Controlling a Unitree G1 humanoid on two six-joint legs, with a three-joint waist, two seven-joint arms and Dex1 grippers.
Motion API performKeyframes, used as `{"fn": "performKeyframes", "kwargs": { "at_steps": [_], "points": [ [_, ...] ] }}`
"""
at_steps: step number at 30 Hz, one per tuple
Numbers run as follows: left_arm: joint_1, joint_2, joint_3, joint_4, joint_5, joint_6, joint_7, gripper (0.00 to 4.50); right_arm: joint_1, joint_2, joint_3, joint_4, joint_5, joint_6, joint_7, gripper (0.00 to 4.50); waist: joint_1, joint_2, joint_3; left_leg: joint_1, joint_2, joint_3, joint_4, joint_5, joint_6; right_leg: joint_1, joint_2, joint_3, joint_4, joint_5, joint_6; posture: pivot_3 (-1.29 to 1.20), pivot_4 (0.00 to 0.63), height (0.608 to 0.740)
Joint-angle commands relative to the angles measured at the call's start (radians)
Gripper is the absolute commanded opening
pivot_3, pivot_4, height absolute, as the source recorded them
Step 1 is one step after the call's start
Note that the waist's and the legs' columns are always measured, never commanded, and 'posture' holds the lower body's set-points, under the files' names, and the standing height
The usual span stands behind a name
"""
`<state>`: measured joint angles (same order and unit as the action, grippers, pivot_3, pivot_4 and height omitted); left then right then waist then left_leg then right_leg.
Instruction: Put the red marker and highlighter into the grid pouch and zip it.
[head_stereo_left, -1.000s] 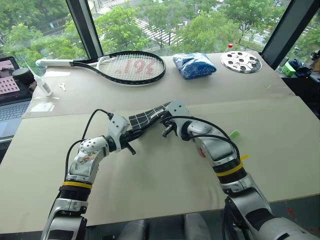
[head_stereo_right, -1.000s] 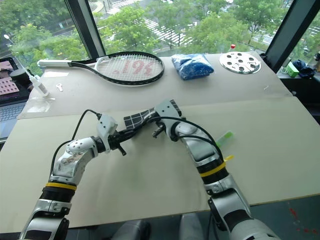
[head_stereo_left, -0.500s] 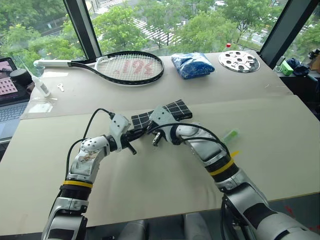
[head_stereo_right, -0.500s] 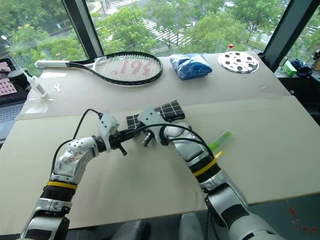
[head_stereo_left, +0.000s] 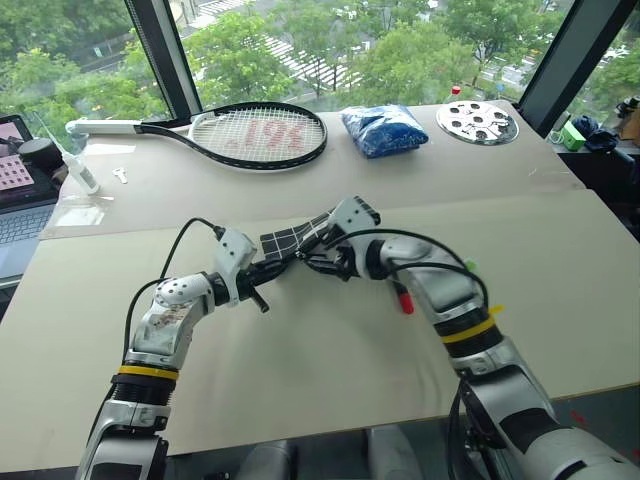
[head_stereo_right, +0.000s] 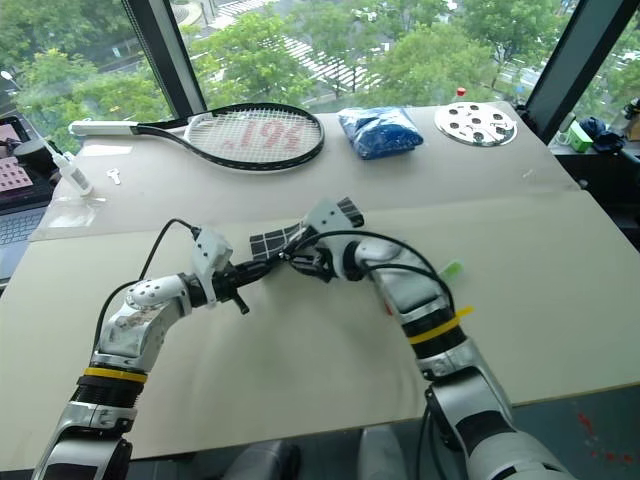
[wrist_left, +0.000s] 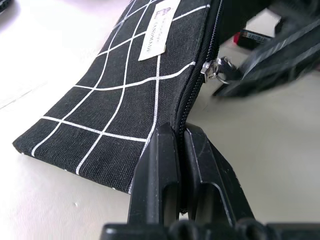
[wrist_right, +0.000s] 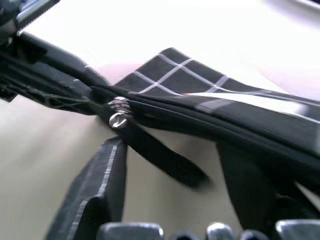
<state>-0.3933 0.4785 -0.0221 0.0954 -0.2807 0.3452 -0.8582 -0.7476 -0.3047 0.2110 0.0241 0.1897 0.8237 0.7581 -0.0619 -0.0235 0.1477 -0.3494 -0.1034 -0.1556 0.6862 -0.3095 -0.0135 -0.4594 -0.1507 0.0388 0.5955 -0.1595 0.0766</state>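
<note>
My right gripper grabs the highlighter by its green cap (head_stereo_left: 471, 266) next, to put the highlighter into the grid pouch (head_stereo_left: 296, 238).
The grid pouch (head_stereo_left: 296, 238), black with white lines, hangs a little above the table between both hands. My left gripper (head_stereo_left: 262, 278) is shut on its near end at the zipper seam (wrist_left: 186, 107). My right gripper (head_stereo_left: 318, 262) stands open at the zipper pull; the black pull strap (wrist_right: 162, 156) lies loose between its fingers (wrist_right: 102, 180). The red marker (head_stereo_left: 402, 299) lies on the table under my right forearm, only its red end showing. A bit of the green highlighter (head_stereo_right: 451, 268) peeks out just right of that arm.
At the back of the table lie a tennis racket (head_stereo_left: 262, 133), a blue plastic bag (head_stereo_left: 388, 128) and a round metal disc with holes (head_stereo_left: 477, 121). A laptop (head_stereo_left: 18, 190) and a white bottle (head_stereo_left: 85, 172) are at the far left.
My right gripper, shut before, has opened and drawn back to the right from my left gripper. The left gripper has kept its hold and place.
</note>
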Motion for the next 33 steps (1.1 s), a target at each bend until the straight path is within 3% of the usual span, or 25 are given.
{"fn": "performKeyframes", "kwargs": {
  "at_steps": [1,4,8,13,20,26,33],
  "points": [
    [0.032,0.064,0.025,-0.074,-0.046,0.032,-0.071,0.0,0.05,-0.113,-0.183,-0.219,0.159,0.153,0.061,3.58,0.002,0.0,0.0,0.0,0.0,0.0,0.0,0.0,0.0,0.0,0.0,0.0,0.0,0.0,0.0,0.0,0.15,0.74],
    [0.053,0.097,0.021,-0.097,-0.058,0.051,-0.096,0.0,0.106,-0.197,-0.292,-0.309,0.203,0.218,0.034,3.58,0.01,0.0,0.0,0.0,0.0,0.0,0.0,-0.001,0.001,0.0,0.0,0.0,0.0,0.0,0.0,0.0,0.15,0.74],
    [0.059,0.102,0.025,-0.1,-0.057,0.06,-0.083,0.0,0.171,-0.282,-0.474,-0.363,0.16,0.303,-0.124,3.58,0.023,0.0,0.0,0.0,0.0,0.006,0.0,-0.001,0.001,0.0,0.0,0.0,0.0,0.0,0.0,0.0,0.15,0.74],
    [0.025,0.048,0.026,-0.065,-0.056,0.05,-0.038,0.0,0.242,-0.257,-0.625,-0.485,0.14,0.475,-0.3,3.58,0.041,0.0,0.0,0.0,0.0,0.008,0.001,-0.001,0.001,0.0,0.0,0.0,0.0,0.001,-0.001,0.0,0.15,0.74],
    [-0.011,0.009,-0.027,-0.014,-0.036,0.028,-0.073,0.0,0.422,-0.14,-0.637,-0.675,0.079,0.616,-0.482,3.58,0.049,0.0,0.0,-0.001,0.002,0.012,0.004,-0.002,0.002,0.001,0.0,0.001,0.0,0.002,0.0,0.0,0.15,0.74],
    [-0.046,-0.018,-0.042,0.043,-0.022,-0.002,-0.071,0.0,0.409,-0.029,-0.629,-0.739,0.007,0.67,-0.618,3.58,0.048,0.0,0.0,-0.002,0.002,0.017,0.01,-0.003,0.005,0.001,0.0,0.002,-0.001,0.006,0.001,0.0,0.15,0.74],
    [-0.055,-0.043,-0.044,0.066,-0.015,-0.026,-0.062,0.0,0.354,0.062,-0.615,-0.678,-0.063,0.636,-0.724,3.58,0.048,0.001,0.0,-0.002,0.002,0.019,0.01,-0.003,0.005,0.001,0.0,0.003,-0.001,0.006,0.001,0.0,0.15,0.74]
  ]
}}
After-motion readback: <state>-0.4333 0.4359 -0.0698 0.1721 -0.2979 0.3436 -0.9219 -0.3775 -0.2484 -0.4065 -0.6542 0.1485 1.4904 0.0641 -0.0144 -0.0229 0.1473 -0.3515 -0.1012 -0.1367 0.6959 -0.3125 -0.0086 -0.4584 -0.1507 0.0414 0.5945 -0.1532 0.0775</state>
